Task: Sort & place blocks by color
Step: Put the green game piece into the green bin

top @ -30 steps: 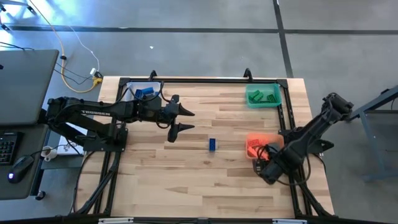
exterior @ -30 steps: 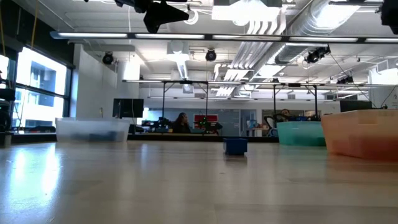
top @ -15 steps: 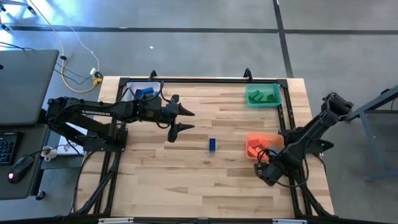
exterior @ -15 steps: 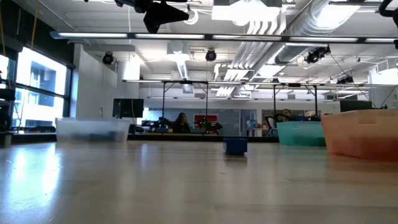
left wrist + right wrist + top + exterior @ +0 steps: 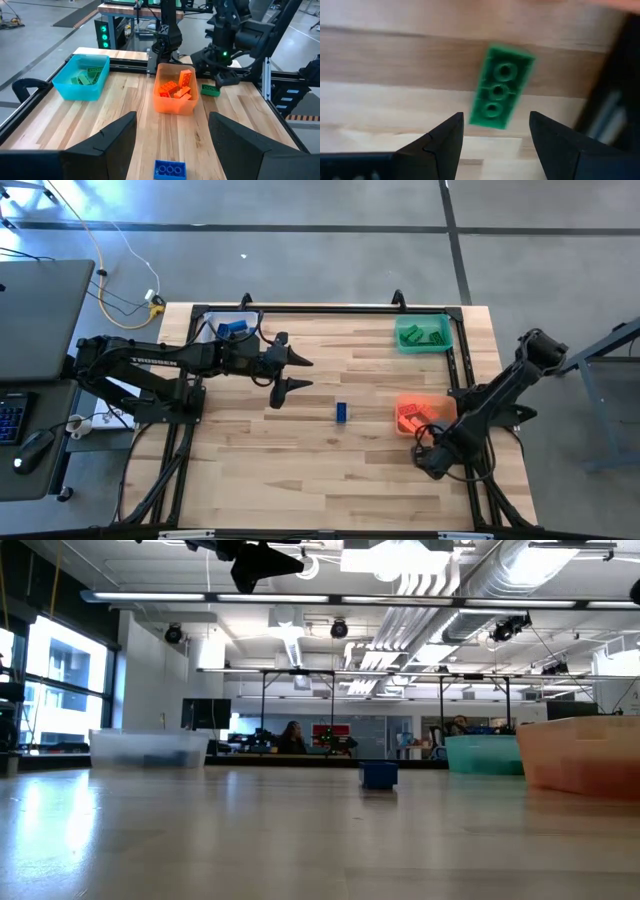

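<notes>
My right gripper's fingers are still coming down above the green block (image 5: 501, 87) with wood showing between them in the wrist view, so they would miss if closed now and should lower further first, then close on it.
A blue block (image 5: 341, 412) lies flat on the table's middle, also seen in the low view (image 5: 378, 774) and the left wrist view (image 5: 170, 169). My left gripper (image 5: 292, 373) hangs open above the table, left of this block, and touches nothing (image 5: 172, 120). A green block (image 5: 501, 94) lies flat on the wood beside the orange bin (image 5: 210, 90). My right gripper (image 5: 496, 120) is open and points down over it, one finger on either side, not touching. In the high view that gripper (image 5: 430, 460) covers the green block.
A clear bin (image 5: 228, 328) with blue blocks sits at the far left corner. A green bin (image 5: 423, 334) holds green blocks at the far right. An orange bin (image 5: 420, 413) with red-orange blocks stands near the right edge. Bare wood spreads across the table's near half.
My right gripper has shifted a little toward the table's near edge beside the orange bin. The left arm and the blue block have kept still.
</notes>
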{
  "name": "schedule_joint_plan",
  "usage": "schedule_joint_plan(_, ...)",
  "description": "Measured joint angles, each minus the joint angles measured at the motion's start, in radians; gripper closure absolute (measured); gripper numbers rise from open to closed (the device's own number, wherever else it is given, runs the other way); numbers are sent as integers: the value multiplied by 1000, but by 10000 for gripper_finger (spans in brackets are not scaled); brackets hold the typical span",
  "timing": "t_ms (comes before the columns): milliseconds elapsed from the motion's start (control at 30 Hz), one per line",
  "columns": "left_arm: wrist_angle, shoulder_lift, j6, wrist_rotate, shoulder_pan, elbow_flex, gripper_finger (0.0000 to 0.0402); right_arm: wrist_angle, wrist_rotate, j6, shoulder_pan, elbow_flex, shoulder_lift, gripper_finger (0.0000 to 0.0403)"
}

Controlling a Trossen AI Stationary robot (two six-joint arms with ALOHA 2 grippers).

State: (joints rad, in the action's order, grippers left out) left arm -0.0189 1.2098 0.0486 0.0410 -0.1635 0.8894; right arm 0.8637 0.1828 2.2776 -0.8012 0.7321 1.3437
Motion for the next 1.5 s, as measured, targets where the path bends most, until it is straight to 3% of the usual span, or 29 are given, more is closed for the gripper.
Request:
schedule_joint_plan(133,0,0,0,-6,0,0,169,-62,-33,-5,7,-30,0,189)
schedule_joint_plan(533,0,0,0,-27,0,0,169,-109,-1,-4,9,-62,3,189)
schedule_joint_plan(800,0,0,0,-27,0,0,169,-191,14,-5,9,-62,112,192)
schedule_joint_plan(933,0,0,-23,-27,0,0,169,-194,39,0,11,-57,149,213)
schedule_joint_plan(1133,-1,0,-53,-27,0,0,169,-199,54,-6,11,-44,155,289)
schedule_joint_plan(1233,-1,0,-53,-27,0,0,169,-191,63,-7,9,-24,160,292)
schedule_joint_plan(1367,-1,0,-52,-27,0,0,169,-199,7,-18,9,45,159,292)
schedule_joint_plan(1500,-1,0,-52,-30,0,0,169,-200,-147,-53,9,142,159,292)
